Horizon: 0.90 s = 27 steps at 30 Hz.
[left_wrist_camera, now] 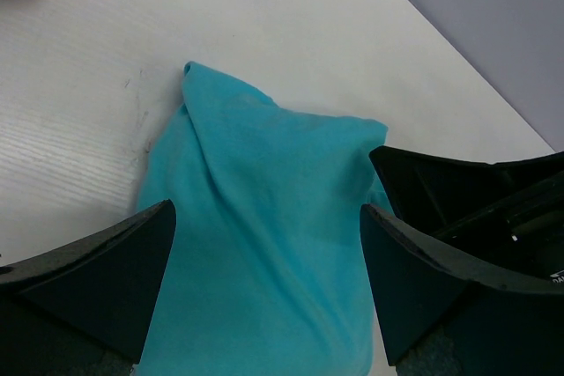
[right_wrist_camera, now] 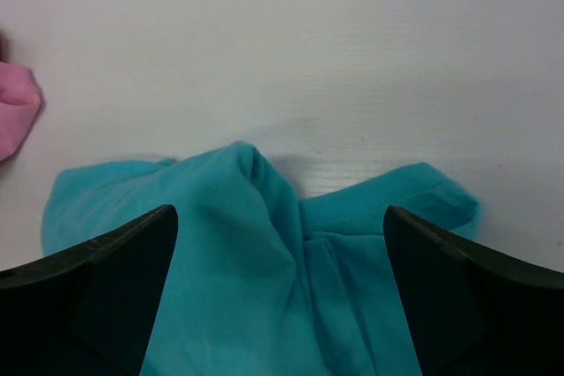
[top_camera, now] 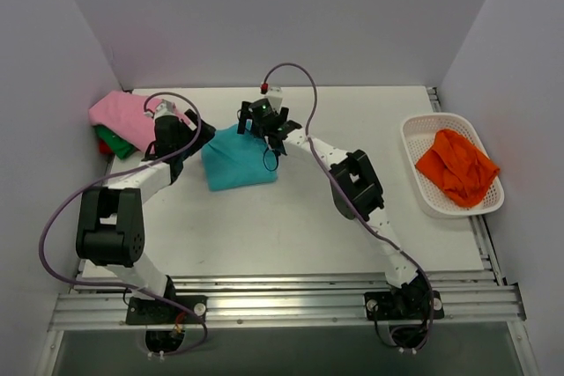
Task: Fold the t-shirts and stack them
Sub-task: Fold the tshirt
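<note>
The raised fold (right_wrist_camera: 256,217) at the teal t-shirt's far edge (right_wrist_camera: 248,167) is the part my right gripper needs to grab next, to adjust the cloth for folding.
A teal t-shirt (top_camera: 238,163) lies in a folded bundle at the back middle of the table. My left gripper (top_camera: 204,134) hovers at its left edge, open, with the cloth (left_wrist_camera: 264,217) showing between the wide jaws and nothing pinched. My right gripper (top_camera: 264,122) is over the shirt's far edge, also open, above a raised fold (right_wrist_camera: 256,217). A pink t-shirt (top_camera: 123,114) tops a pile at the back left, over a green one (top_camera: 116,142) and a red one (top_camera: 102,145). An orange t-shirt (top_camera: 456,165) lies crumpled in the basket.
The white lattice basket (top_camera: 421,193) stands at the right edge of the table. Grey walls close in the back and both sides. The pink pile (right_wrist_camera: 16,116) sits just left of my left arm. An aluminium rail runs along the near edge.
</note>
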### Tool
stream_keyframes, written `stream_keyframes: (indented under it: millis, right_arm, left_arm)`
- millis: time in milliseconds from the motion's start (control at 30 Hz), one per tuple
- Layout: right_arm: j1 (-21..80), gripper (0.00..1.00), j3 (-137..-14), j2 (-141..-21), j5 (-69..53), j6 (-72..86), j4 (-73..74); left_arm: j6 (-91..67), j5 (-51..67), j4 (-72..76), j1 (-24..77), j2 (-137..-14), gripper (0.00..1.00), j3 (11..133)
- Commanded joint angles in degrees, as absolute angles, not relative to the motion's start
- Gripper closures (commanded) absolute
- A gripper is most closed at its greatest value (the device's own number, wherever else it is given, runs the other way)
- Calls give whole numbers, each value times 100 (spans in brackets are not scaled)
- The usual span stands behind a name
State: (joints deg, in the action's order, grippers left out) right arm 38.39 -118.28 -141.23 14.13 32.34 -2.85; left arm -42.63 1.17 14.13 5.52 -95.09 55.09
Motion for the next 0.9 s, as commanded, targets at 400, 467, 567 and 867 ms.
stream_keyframes:
  millis: [400, 467, 567, 867]
  right_arm:
    - [3929, 3, -13086, -15038, 835, 3305, -632]
    - [3972, 3, -13131, -15152, 756, 3296, -729]
    - [4025, 22, -13166, -15258, 712, 3208, -922]
    - [4096, 85, -13140, -15381, 703, 3164, -1134]
  left_arm:
    - [-4043, 132, 1819, 448, -8965, 6, 5397]
    - [-4034, 132, 1854, 431, -8947, 6, 5370]
    - [-4017, 123, 1881, 431, -8965, 6, 5335]
    - [-3955, 88, 1898, 396, -9035, 6, 5309]
